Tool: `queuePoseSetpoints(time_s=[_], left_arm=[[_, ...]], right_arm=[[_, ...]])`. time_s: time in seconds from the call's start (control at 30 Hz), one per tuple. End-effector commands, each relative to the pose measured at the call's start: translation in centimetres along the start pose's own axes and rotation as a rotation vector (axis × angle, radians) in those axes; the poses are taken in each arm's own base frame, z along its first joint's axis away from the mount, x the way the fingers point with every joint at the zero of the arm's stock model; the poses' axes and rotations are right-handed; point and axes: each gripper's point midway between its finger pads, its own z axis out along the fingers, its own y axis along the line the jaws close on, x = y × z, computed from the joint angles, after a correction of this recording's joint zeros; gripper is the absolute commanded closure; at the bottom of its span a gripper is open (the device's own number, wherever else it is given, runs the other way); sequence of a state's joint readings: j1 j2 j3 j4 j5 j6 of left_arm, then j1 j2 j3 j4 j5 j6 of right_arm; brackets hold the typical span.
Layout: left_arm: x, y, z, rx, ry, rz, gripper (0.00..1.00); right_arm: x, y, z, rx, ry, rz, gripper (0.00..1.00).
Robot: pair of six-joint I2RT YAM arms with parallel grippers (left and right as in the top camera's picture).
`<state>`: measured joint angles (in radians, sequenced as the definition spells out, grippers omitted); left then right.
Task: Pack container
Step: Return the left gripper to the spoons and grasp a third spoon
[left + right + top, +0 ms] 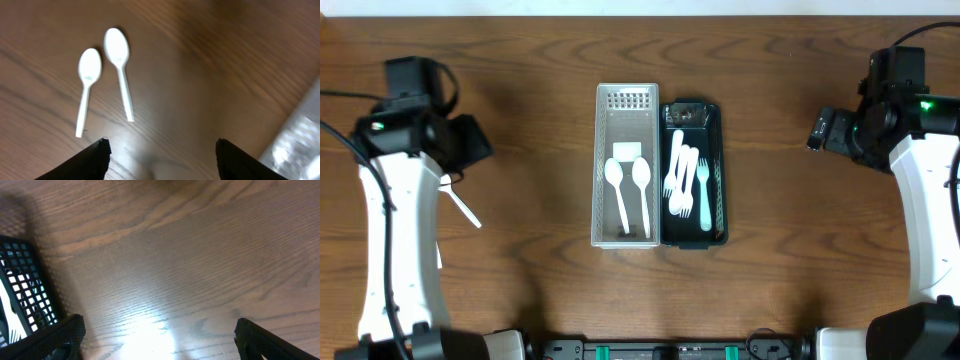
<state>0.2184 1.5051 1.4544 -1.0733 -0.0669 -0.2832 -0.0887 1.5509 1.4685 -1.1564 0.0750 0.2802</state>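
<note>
Next, the left gripper reaches the white plastic spoon and grabs its handle [465, 208], leaving the bowl free to rest in the gray slotted container [605, 170].
A gray slotted container [605, 170] sits mid-table with two white spoons [630, 190] inside. Beside it on the right, a black basket [720, 190] holds several white forks [685, 180]. Two more white spoons lie loose on the wood at the left, one [87, 87] beside the other [120, 70]. In the overhead view only a handle [466, 209] shows beside my left arm. My left gripper [160, 155] [472, 140] is open and empty, hovering just short of the loose spoons. My right gripper [160, 335] [820, 130] is open and empty over bare wood right of the black basket [20, 290].
The gray container's edge shows blurred at the right of the left wrist view [300, 140]. The table's far edge runs along the top of the overhead view.
</note>
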Motion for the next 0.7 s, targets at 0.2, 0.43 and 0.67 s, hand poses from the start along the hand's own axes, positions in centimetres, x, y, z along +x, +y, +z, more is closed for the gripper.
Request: queuePoseSetpoints(time_s=[0.2, 0.43, 0.67], left_arm=[[0.2, 4.9, 9.1, -0.1, 0.193, -0.127, 0.28], [1.9, 5.7, 15.0, -0.073, 0.343, -0.17, 0.28], [3.8, 6.0, 18.6, -0.092, 0.438, -0.173, 0.28]], right_arm=[[0.4, -0.1, 0.4, 0.002, 0.02, -0.007, 0.01], [0.4, -0.1, 0.4, 0.002, 0.02, -0.007, 0.01], [0.3, -0.1, 0.4, 0.001, 0.016, -0.007, 0.01]])
